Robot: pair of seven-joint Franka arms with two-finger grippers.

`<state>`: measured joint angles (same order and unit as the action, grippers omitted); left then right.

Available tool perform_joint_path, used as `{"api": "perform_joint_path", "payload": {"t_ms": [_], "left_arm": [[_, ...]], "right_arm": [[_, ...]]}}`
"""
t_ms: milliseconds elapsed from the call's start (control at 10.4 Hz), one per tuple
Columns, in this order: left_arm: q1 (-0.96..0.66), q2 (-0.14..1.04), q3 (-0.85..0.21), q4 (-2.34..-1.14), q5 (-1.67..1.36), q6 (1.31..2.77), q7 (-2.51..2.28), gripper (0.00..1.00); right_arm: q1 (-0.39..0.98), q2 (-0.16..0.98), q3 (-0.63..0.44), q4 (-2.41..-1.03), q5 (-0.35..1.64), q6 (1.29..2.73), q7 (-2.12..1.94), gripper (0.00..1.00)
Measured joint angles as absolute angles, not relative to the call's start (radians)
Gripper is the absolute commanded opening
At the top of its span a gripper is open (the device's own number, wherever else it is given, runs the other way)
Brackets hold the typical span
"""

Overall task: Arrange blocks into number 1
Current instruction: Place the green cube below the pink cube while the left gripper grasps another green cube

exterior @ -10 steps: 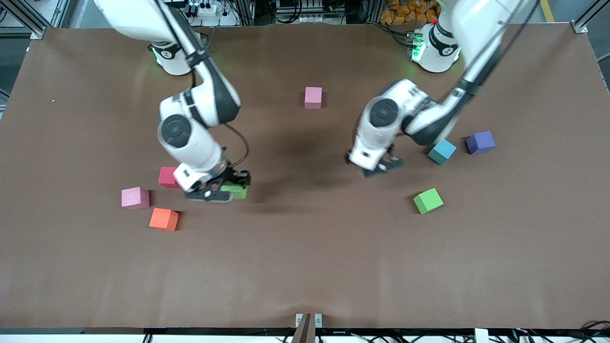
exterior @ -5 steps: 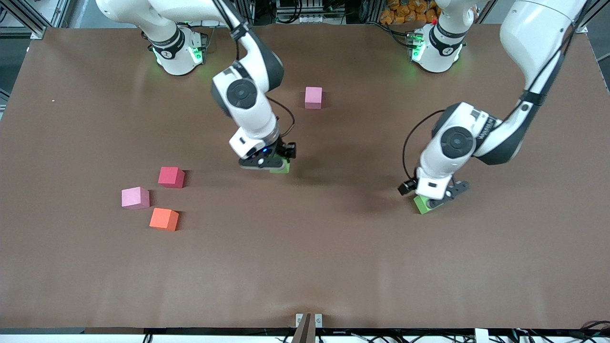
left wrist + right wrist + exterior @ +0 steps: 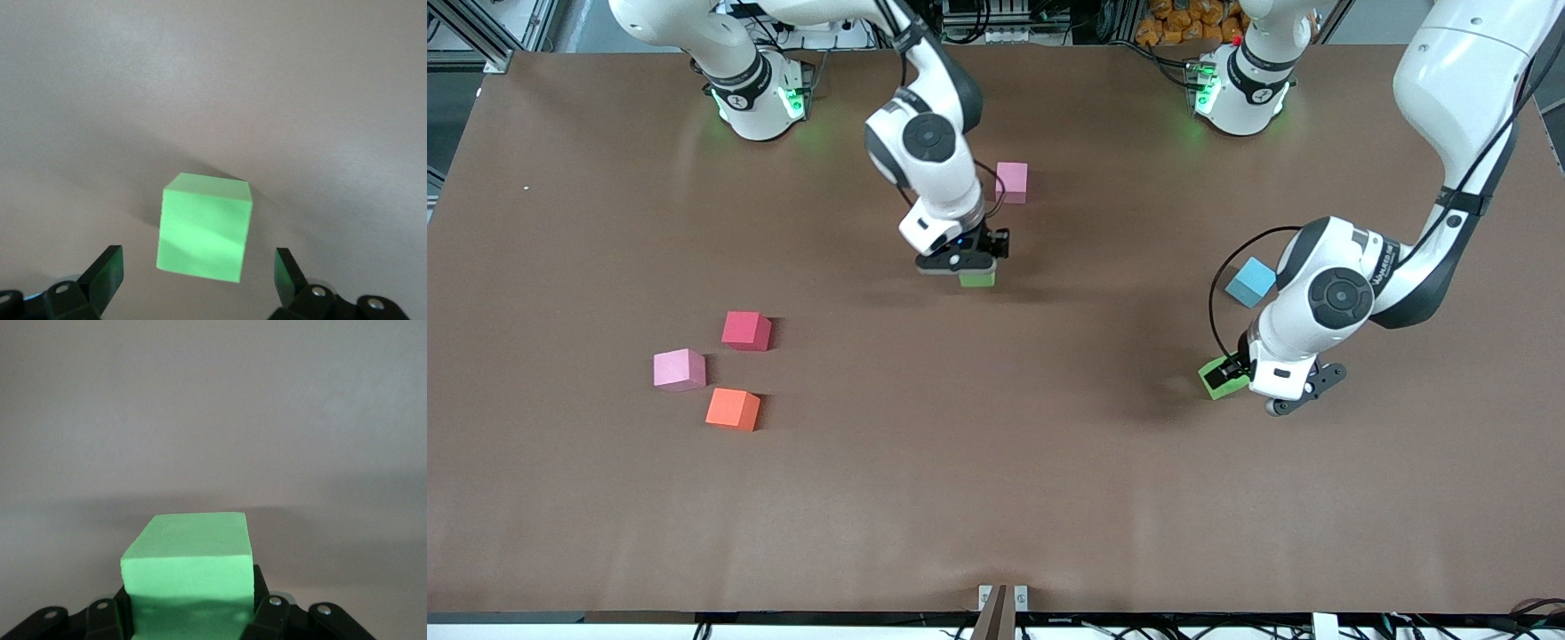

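I should next grab the second green block by its opposite sides with my left gripper, to make the number 1 started by the pink block longer.
My right gripper is shut on a green block, low over the table's middle beside a pink block. The right wrist view shows that green block clamped in my right gripper. My left gripper is above a second green block toward the left arm's end. In the left wrist view my left gripper is open, its fingers above this block without touching it. A light blue block lies farther from the front camera. The purple block is hidden.
A red block, another pink block and an orange block lie grouped toward the right arm's end. The brown table stretches bare toward the front camera.
My right gripper carried its green block from beside the red block to the middle, near the pink block. My left gripper swung across to above the other green block.
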<state>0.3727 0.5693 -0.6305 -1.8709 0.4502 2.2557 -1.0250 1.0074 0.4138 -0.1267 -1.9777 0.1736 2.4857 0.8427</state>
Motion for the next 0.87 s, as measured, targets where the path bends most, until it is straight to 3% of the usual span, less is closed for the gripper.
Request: {"api": "perform_joint_path", "payload": {"t_ms": [482,868], "left_arm": [[0.378,0.644,-0.627,-1.853,0.450,2.299,-1.025,1.00],[0.368,0.685,-0.627,-1.852,0.496,2.316,-1.025,1.00]], "right_arm": [[1.140,0.414,-0.126,-1.985,0.174,2.466,0.993,0.64],[1.158,0.423,-0.123,-1.999,0.174,2.461,1.025,0.64]]}}
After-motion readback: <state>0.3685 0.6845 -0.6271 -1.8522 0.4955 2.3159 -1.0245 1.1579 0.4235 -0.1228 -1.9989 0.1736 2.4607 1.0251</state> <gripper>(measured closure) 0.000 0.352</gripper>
